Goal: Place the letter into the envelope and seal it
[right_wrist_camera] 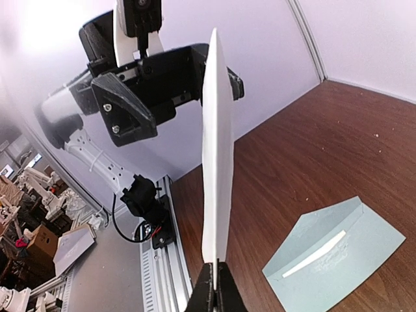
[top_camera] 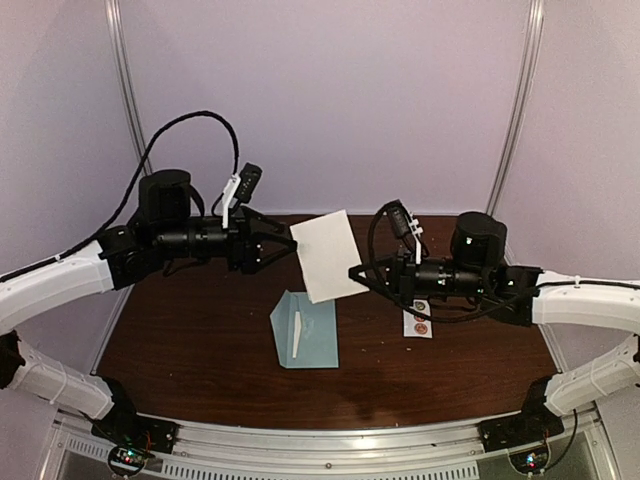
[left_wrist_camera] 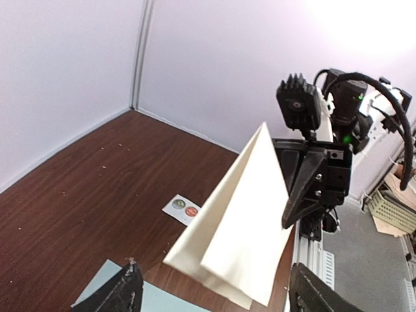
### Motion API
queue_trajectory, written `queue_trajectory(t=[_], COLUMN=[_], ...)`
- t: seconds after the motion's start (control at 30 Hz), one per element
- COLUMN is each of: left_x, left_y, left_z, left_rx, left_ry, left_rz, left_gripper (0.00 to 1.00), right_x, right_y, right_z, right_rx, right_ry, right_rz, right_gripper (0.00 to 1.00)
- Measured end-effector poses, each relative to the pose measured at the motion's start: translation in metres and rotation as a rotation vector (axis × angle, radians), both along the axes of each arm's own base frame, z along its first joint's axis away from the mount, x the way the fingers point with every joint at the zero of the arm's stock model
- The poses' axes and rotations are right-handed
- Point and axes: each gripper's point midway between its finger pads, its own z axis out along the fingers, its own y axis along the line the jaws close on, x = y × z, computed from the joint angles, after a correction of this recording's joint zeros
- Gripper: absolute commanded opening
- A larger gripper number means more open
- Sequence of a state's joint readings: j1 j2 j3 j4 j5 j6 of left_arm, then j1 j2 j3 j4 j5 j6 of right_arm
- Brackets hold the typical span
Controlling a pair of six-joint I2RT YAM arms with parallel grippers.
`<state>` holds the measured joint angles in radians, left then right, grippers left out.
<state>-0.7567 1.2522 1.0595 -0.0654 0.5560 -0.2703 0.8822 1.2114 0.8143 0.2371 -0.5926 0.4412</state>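
Observation:
The letter's other edge should stay free to go into the envelope (top_camera: 305,330), so my left gripper will take hold of the letter's edge (top_camera: 300,258) opposite my right gripper.
The letter (top_camera: 325,255) is a folded cream sheet held upright in the air above the table. My right gripper (top_camera: 358,272) is shut on its lower right edge; in the right wrist view the fingers (right_wrist_camera: 216,289) pinch the sheet (right_wrist_camera: 216,149), seen edge-on. My left gripper (top_camera: 287,242) is open at the sheet's left edge. In the left wrist view the folded sheet (left_wrist_camera: 240,221) hangs between its spread fingers (left_wrist_camera: 123,292) without touching them. The light blue envelope (top_camera: 305,330) lies flat on the table below, flap open, with a white strip (top_camera: 298,330) on it.
A small white sticker sheet (top_camera: 418,318) with round coloured dots lies on the dark wood table (top_camera: 200,340) under my right arm; it also shows in the left wrist view (left_wrist_camera: 182,208). The envelope also shows in the right wrist view (right_wrist_camera: 335,253). White walls enclose the back and sides.

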Motion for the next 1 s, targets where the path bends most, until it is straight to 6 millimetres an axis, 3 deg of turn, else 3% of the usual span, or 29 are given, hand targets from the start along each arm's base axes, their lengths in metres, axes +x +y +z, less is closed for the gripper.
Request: queue_trajectory(t=[0.13,0.33,0.6,1.0], left_x=[0.010,0.008,-0.013,-0.028], left_y=[0.010,0.005,-0.004,-0.014], left_z=[0.013,0.015,0.030,0.027], left_rx=[-0.075,-0.180,-0.315,-0.317], left_ry=[-0.015,0.049,0.087,0.126], left_rz=[0.103,0.098,-0.048,-0.150], left_gripper=[0.79,0.79,0.77,0.31], right_x=[0.002,0.003,0.001,-0.001], right_y=[-0.002,-0.002,0.016,0.026], right_z=[0.023,0.050,0.049,0.043], right_rx=[0.110,0.220,0.242,0.244], right_ry=[-0.035,-0.080,-0.075,-0.060], right_rz=[-0.038,-0.043,0.004,0.024], right_gripper=[0.00,0.00,0.00,0.00])
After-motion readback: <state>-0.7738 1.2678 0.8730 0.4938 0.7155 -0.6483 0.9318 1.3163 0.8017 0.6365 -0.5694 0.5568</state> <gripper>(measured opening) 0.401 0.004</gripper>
